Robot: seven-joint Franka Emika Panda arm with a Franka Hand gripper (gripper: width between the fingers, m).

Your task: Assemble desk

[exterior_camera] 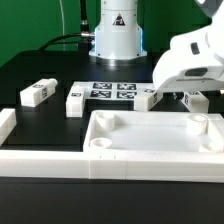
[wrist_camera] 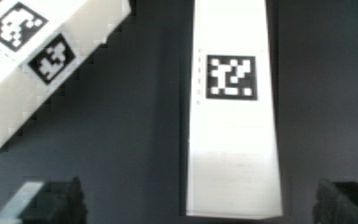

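My gripper grabs the tagged leg by its plain end [wrist_camera: 234,194] next, to set the leg upright in the desk top's corner socket.
The white desk top [exterior_camera: 150,135], a tray with a raised rim and round corner sockets, lies at the front of the table. Four white tagged legs show in the exterior view: a far left leg [exterior_camera: 37,93], a second leg [exterior_camera: 75,100], and a third and a fourth leg [exterior_camera: 150,97] beside my gripper [exterior_camera: 191,101]. In the wrist view my gripper [wrist_camera: 197,203] is open, its dark fingers [wrist_camera: 51,200] standing on either side of the near end of a tagged leg [wrist_camera: 229,110] that lies on the dark table. I cannot tell whether they touch it. Another tagged leg [wrist_camera: 43,65] lies slanted beside it.
The marker board [exterior_camera: 112,91] lies flat behind the legs, in front of the robot base [exterior_camera: 115,40]. A long low white border rail [exterior_camera: 40,160] runs along the front and the exterior view's left, against the desk top.
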